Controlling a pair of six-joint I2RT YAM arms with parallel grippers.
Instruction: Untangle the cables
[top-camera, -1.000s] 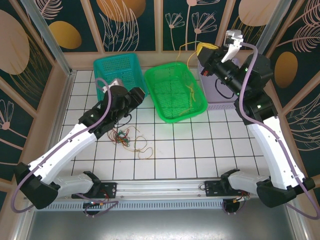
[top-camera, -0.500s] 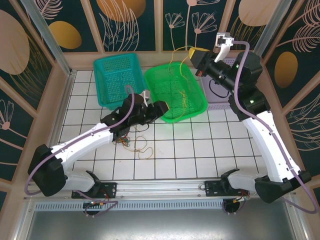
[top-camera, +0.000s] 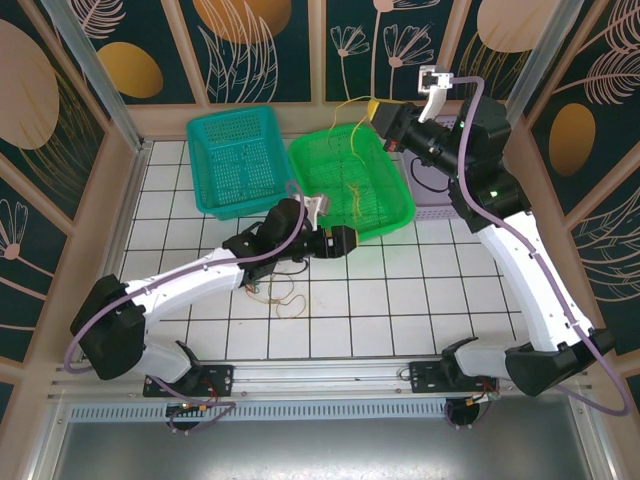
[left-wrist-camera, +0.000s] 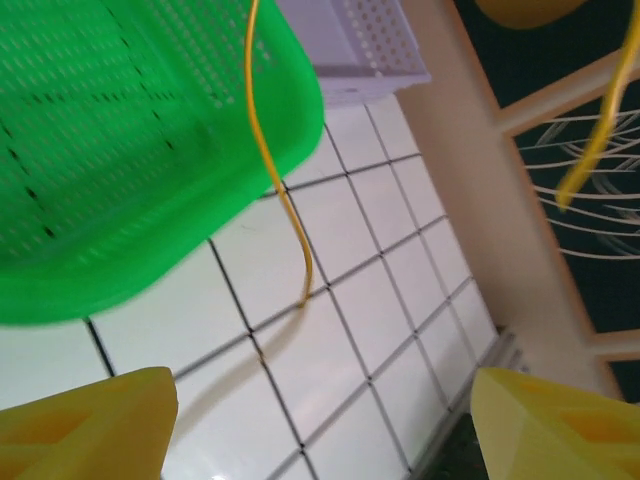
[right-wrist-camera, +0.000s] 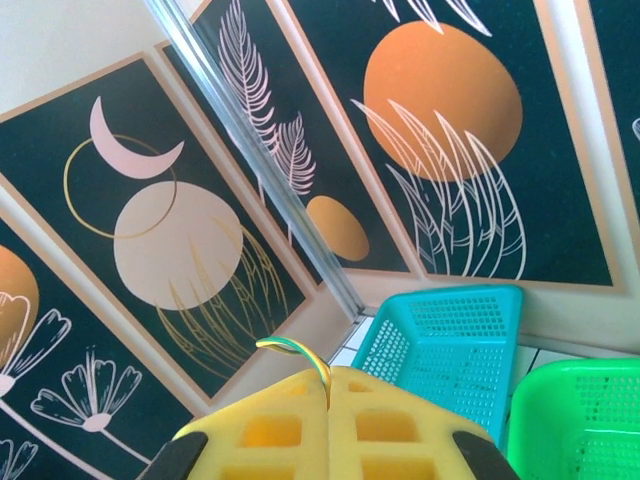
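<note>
My left gripper takes hold of the yellow cable (top-camera: 357, 150) by its dangling end (top-camera: 357, 213) next, away from my right gripper's hold, so that both grippers hold the cable, which already hangs free of the tangle.
My right gripper (top-camera: 380, 118) is raised over the back of the green basket (top-camera: 320, 160). It is shut on a thin yellow cable (top-camera: 357, 150) that hangs down into the basket. In the right wrist view the pads (right-wrist-camera: 390, 420) are pressed together on a yellow-green cable (right-wrist-camera: 298, 350). My left gripper (top-camera: 350, 243) sits low at the basket's front edge, open and holding nothing. In the left wrist view its fingers (left-wrist-camera: 90, 425) stand wide apart, and the yellow cable (left-wrist-camera: 268, 150) dangles ahead, its end near the tiles. A tangle of cables (top-camera: 265, 288) lies on the floor under the left arm.
A teal basket (top-camera: 235, 150) stands at the back left beside the green one. A lavender basket (top-camera: 432, 185) sits under the right arm, also in the left wrist view as the lavender basket (left-wrist-camera: 360, 45). Patterned wall panels (top-camera: 260, 45) close in the white tiled floor (top-camera: 400, 300).
My left arm swung right, from the teal basket's right edge to the green basket's front edge, and its jaws opened wider. My right gripper moved left, carrying the yellow cable over the basket.
</note>
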